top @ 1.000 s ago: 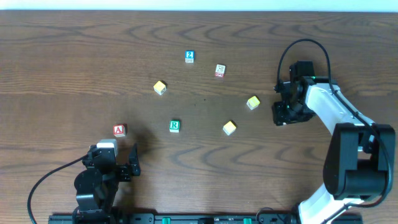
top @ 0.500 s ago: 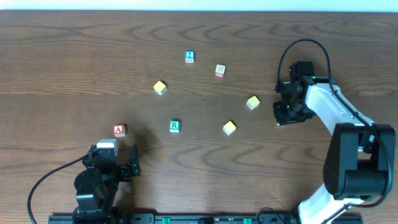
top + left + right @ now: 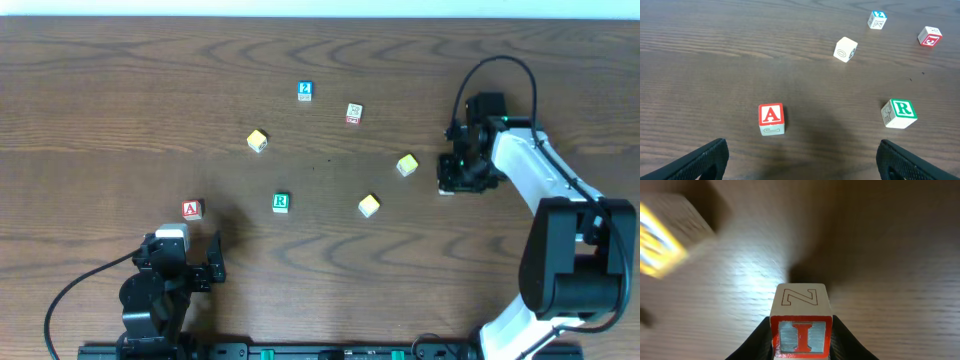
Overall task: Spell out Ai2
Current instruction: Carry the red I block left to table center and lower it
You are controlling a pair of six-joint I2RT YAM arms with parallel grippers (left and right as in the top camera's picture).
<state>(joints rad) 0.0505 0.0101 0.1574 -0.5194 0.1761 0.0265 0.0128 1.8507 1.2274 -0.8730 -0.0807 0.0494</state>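
Note:
The I block would come up higher with the fingers if I lifted my right gripper now. The gripper's fingers are closed around the block on both sides.
The red-and-white A block sits at the front left and also shows in the left wrist view. The blue 2 block lies at the far middle, seen too in the left wrist view. My right gripper is shut on the I block, which has a red I face toward the camera and a Z on top, held just above the table. My left gripper is open and empty, just in front of the A block, its black fingertips spread wide.
A green R block lies mid-table. Yellow blocks lie at the left of centre, at the middle, and just left of my right gripper. A red-and-white block sits near the 2 block.
My right gripper has closed on the I block and lifted it a little. The left arm has not moved.

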